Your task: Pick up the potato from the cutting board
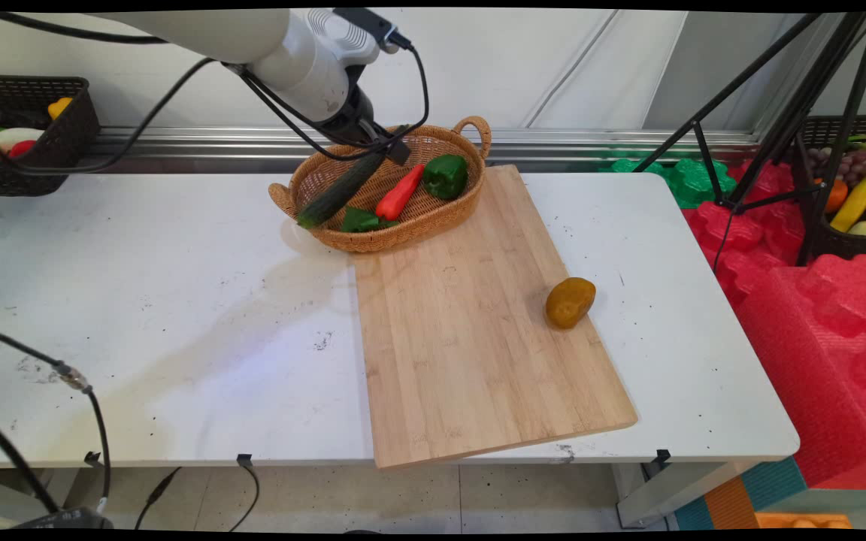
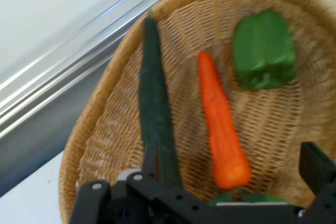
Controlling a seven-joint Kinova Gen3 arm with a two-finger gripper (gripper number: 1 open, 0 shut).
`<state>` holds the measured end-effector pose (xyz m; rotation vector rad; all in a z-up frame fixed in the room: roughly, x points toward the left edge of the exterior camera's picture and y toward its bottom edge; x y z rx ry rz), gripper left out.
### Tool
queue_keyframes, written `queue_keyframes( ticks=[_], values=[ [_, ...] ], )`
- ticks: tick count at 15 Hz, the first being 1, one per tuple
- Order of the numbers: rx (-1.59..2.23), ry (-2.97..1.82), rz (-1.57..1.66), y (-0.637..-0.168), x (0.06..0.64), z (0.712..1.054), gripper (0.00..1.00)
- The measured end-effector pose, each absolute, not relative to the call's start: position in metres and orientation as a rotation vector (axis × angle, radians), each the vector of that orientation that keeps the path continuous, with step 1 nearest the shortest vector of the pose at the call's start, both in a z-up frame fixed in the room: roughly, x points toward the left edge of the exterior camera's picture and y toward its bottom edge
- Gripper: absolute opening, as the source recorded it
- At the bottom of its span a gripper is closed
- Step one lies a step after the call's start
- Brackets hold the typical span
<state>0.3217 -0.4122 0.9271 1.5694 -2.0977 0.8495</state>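
I should next grip the yellow-orange potato by its rounded sides, to put it with the vegetables in the wicker basket.
My gripper (image 1: 390, 148) hovers over the back of a woven wicker basket (image 1: 470, 203), and its jaws stand open. A long dark green cucumber (image 1: 341, 191) slants from beside the left finger down across the basket's left rim. In the hand view the cucumber (image 2: 155, 114) runs up from the left finger, while the right finger (image 2: 316, 167) stands well away from it. I cannot tell whether the cucumber still touches the left finger. Also in the basket lie an orange-red carrot (image 1: 400, 192), a green bell pepper (image 1: 446, 176) and another green piece (image 1: 358, 220).
A wooden cutting board (image 1: 463, 330) lies on the white table (image 1: 140, 315), its far end under the basket. A brownish-yellow potato (image 1: 570, 302) sits at the board's right edge. Dark baskets of produce stand at far left (image 1: 34, 161) and far right (image 1: 854, 240). Tripod legs (image 1: 749, 113) rise at right.
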Motion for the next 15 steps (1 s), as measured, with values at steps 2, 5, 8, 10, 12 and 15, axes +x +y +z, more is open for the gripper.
queue_keyframes(
  ticks=[2, 5, 8, 10, 12, 15],
  values=[
    [1.512, -2.112, 0.841, -0.399, 0.313, 0.937, 1.0],
    [1.388, -2.159, 0.794, -0.369, 0.295, 0.95, 1.0],
    [1.245, -2.216, 0.724, -0.341, 0.275, 0.959, 1.0],
    [1.135, -2.255, 0.672, -0.326, 0.259, 0.963, 1.0],
    [1.047, -2.282, 0.626, -0.318, 0.243, 0.964, 1.0],
    [0.969, -2.299, 0.569, -0.316, 0.223, 0.961, 1.0]
  ],
)
